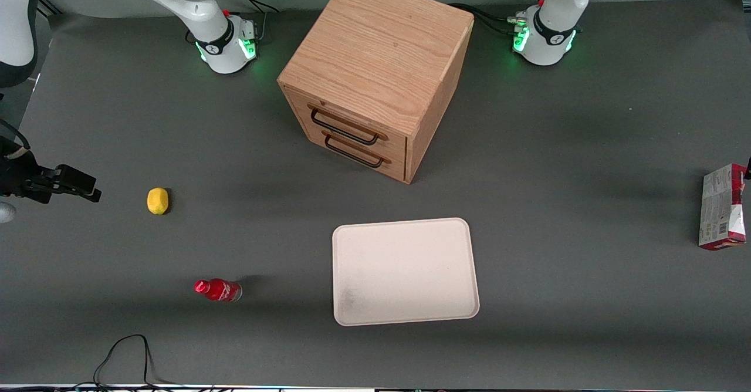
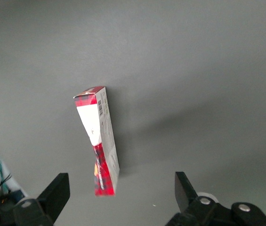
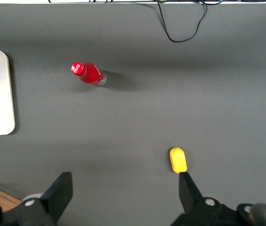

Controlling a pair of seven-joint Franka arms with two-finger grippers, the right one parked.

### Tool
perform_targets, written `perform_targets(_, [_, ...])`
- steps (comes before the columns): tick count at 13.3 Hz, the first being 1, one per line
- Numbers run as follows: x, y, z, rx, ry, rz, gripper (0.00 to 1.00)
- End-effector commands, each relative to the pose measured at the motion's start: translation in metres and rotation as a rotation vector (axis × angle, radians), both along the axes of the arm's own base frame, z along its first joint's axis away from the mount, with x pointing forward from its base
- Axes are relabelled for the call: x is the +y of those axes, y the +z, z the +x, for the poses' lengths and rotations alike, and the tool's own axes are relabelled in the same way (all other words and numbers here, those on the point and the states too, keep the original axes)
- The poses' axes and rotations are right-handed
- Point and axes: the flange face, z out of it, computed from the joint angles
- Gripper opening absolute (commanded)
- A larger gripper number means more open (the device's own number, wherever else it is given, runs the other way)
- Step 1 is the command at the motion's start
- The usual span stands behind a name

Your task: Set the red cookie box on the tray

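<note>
I should next grab the red cookie box with my left gripper across its thin plaid side, because the box's printed side is broad while its upright side is thin.
The red cookie box stands on its thin edge on the grey table, at the working arm's end, well away from the tray. In the left wrist view the box shows its whitish printed face and red edges. My left gripper hangs above the box, open and empty. Its two black fingers are spread wide, high above the table, with nothing between them. The cream-white tray lies flat near the middle of the table, nearer the front camera than the cabinet, with nothing on it.
A wooden two-drawer cabinet stands mid-table, both drawers shut. A small red bottle and a yellow lemon lie toward the parked arm's end. A black cable loops at the table's front edge.
</note>
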Motion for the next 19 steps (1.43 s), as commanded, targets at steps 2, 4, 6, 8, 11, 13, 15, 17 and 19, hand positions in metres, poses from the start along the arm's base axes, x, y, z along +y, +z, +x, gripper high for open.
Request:
perform_targets(2, [0.068, -0.090, 0.019, 0.005, -0.051, -0.004, 0.99])
perform_targets(4, [0.085, -0.125, 0.015, -0.001, -0.022, -0.032, 0.99])
perform_targets(6, [0.098, -0.167, 0.011, -0.009, 0.004, -0.049, 0.98])
perform_targets(8, [0.098, -0.186, 0.007, 0.009, 0.015, -0.067, 0.90])
perform_targets(11, [0.101, -0.189, 0.004, 0.016, 0.027, -0.069, 0.00])
perform_targets(13, [0.100, -0.189, 0.004, 0.017, 0.034, -0.066, 0.00])
perform_targets(15, [0.101, -0.189, 0.004, 0.018, 0.037, -0.064, 0.00])
perform_targets(17, [0.099, -0.188, 0.004, 0.021, 0.050, -0.069, 0.00])
perform_targets(19, [0.093, -0.179, 0.007, 0.021, 0.068, -0.067, 0.00])
